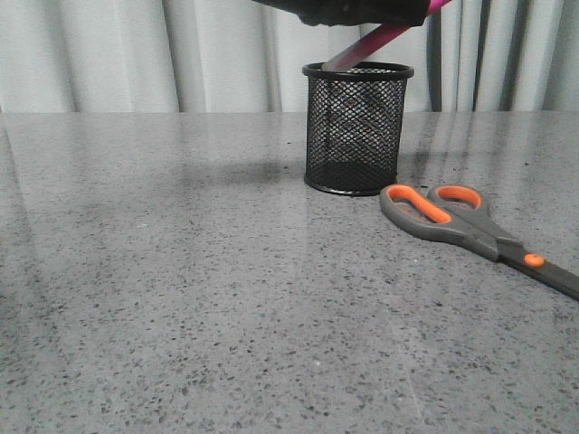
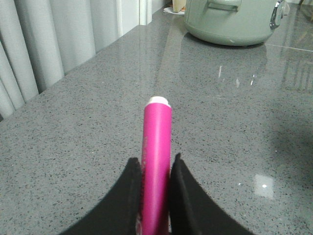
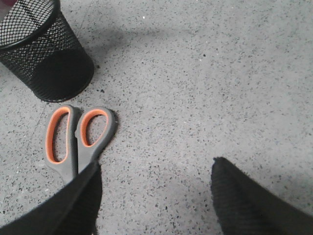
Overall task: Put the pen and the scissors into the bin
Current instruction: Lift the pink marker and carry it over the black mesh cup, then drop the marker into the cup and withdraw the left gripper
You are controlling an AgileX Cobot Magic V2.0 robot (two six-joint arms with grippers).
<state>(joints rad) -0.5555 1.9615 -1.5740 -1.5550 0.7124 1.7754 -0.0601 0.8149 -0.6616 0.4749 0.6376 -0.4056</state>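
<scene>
The pen's lower end dips inside the bin's rim and the pen would stay in, so it is time for my left gripper to release the pen.
The black mesh bin stands on the grey table, past its middle. My left gripper is shut on the bright-pink pen. In the front view the pen slants down from the dark gripper body at the top edge, its lower end at the bin's rim. The scissors lie flat to the right of the bin, orange-lined loops toward it. My right gripper is open and empty above the table, next to the scissors' handles, with the bin beyond.
A pale green pot stands far off on the counter in the left wrist view. White curtains hang behind the table.
</scene>
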